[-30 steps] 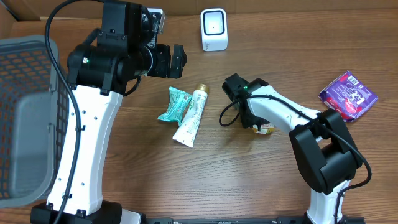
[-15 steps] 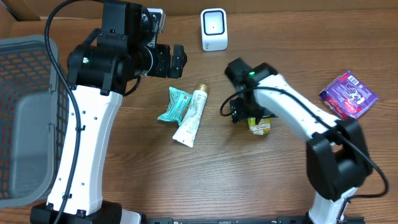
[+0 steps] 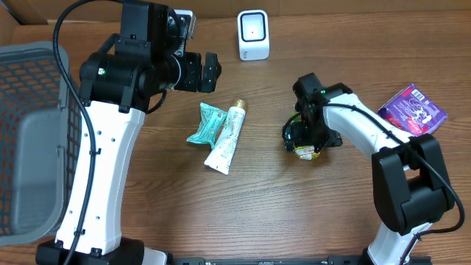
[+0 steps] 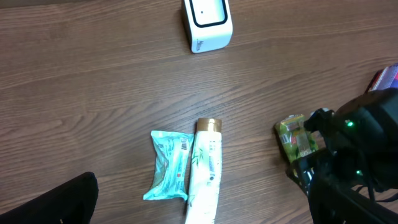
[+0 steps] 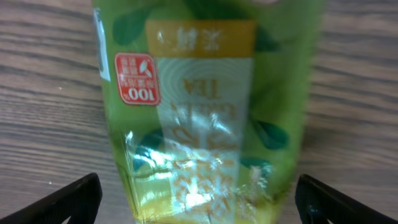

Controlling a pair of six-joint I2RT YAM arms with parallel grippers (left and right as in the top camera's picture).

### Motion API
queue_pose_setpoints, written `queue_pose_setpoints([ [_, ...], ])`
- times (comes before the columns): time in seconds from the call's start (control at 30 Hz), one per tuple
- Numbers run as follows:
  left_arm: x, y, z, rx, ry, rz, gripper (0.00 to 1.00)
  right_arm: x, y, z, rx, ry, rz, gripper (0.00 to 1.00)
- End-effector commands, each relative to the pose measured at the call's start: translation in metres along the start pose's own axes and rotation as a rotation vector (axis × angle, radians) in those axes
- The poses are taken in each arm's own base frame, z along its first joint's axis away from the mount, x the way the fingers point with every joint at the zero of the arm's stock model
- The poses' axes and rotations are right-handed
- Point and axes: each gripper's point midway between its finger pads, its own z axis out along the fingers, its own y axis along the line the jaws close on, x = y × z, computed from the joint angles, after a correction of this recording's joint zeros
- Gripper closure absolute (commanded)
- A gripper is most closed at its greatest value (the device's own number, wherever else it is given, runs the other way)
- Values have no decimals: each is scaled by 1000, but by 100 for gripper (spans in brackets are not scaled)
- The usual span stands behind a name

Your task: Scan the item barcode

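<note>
Next, my right gripper reaches the green tea packet (image 3: 308, 152) and grabs its two long sides, leaving the packet's bottom to face the scanner.
The item is a green tea packet (image 3: 308, 152) lying flat on the wooden table, right of centre. My right gripper (image 3: 309, 138) hangs directly over it, open. In the right wrist view the packet (image 5: 205, 106) fills the picture and the gripper (image 5: 200, 202) has a fingertip out on each side, neither touching it. The white barcode scanner (image 3: 253, 34) stands at the back of the table. Well above the table at the left, my left gripper (image 3: 209, 70) is open and empty. Its camera looks down on the scanner (image 4: 207, 23) and the packet (image 4: 297, 140).
A teal packet (image 3: 206, 123) and a white tube (image 3: 227, 136) lie side by side at mid-table. A purple packet (image 3: 412, 112) sits at the far right. A grey mesh basket (image 3: 29, 140) takes up the left edge.
My right gripper has turned above the green tea packet, and its jaws have opened wider. The left arm has stayed still.
</note>
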Motion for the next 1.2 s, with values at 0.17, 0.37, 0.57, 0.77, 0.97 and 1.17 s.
queue_pose_setpoints([
  [0.17,0,-1,3,7,5,11,0,17,-4,12,-8,33,-20,5],
  [0.37,0,-1,3,7,5,11,0,8,-4,12,-17,0,-14,52],
  [0.57,0,-1,3,7,5,11,0,5,-3,11,-20,-12,-11,80],
  [0.77,0,-1,3,7,5,11,0,-3,13,3,-105,-25,-20,94],
  [0.97,0,-1,3,7,5,11,0,-14,74,-38,-458,-60,-202,96],
  [1.17,0,-1,3,7,5,11,0,-10,120,-129,-946,-138,-399,96],
])
